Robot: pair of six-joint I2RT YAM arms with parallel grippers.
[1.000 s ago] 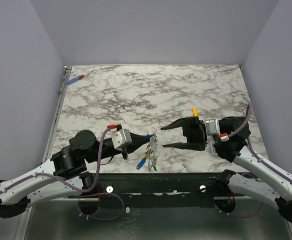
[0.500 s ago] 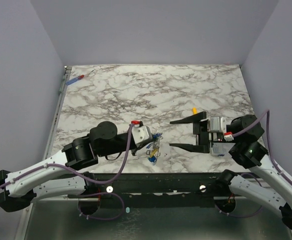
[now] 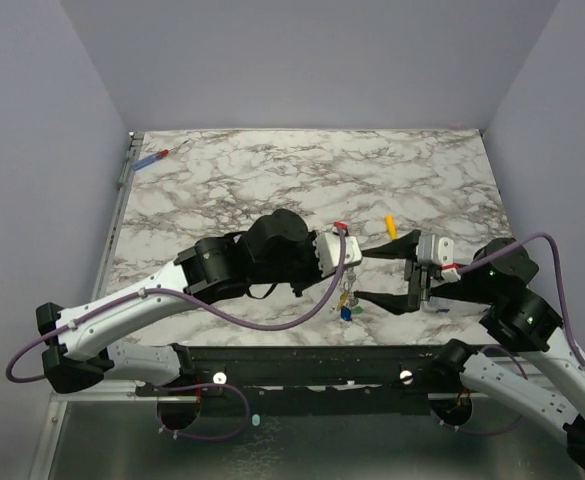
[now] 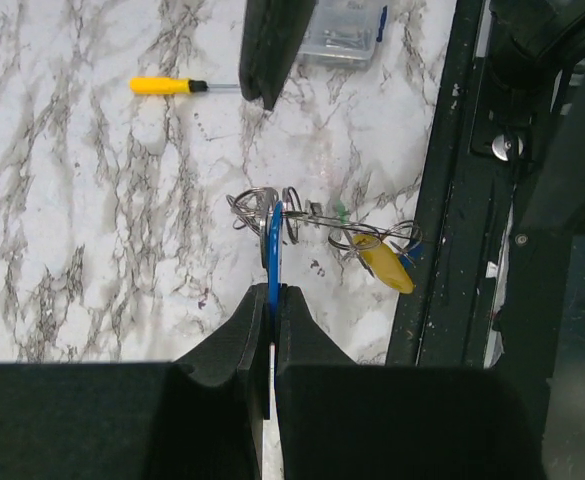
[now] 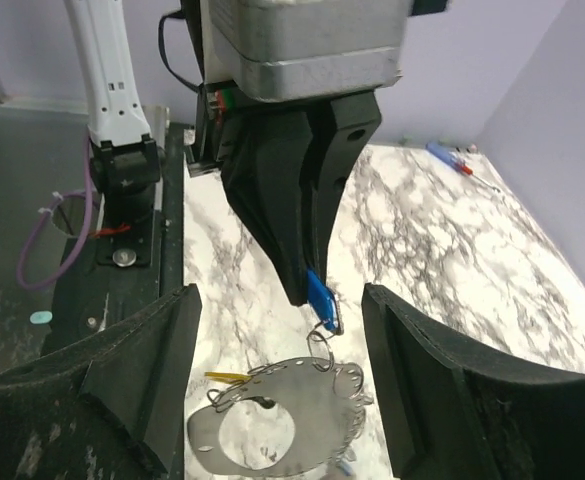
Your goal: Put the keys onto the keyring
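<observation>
My right gripper should take the blue key tag by its ring end next, since my left gripper already holds its other end.
My left gripper is shut on a blue key tag and holds it above the table. From the tag hang small silver rings, a flat grey keyring with a big hole, and keys with yellow and green tags. The bunch dangles between the fingers of my right gripper, which is open and empty. In the right wrist view my right gripper faces the left gripper's fingers; the blue tag and keyring hang between its jaws without touching them.
A yellow-handled screwdriver and a small clear box lie on the marble beyond the bunch. A red-and-blue screwdriver lies at the back left corner. The black front rail runs close beside the bunch.
My left arm has swung right and lowered the key bunch a little, bringing it between the right gripper's open fingers. The right gripper has shifted slightly and stays open.
</observation>
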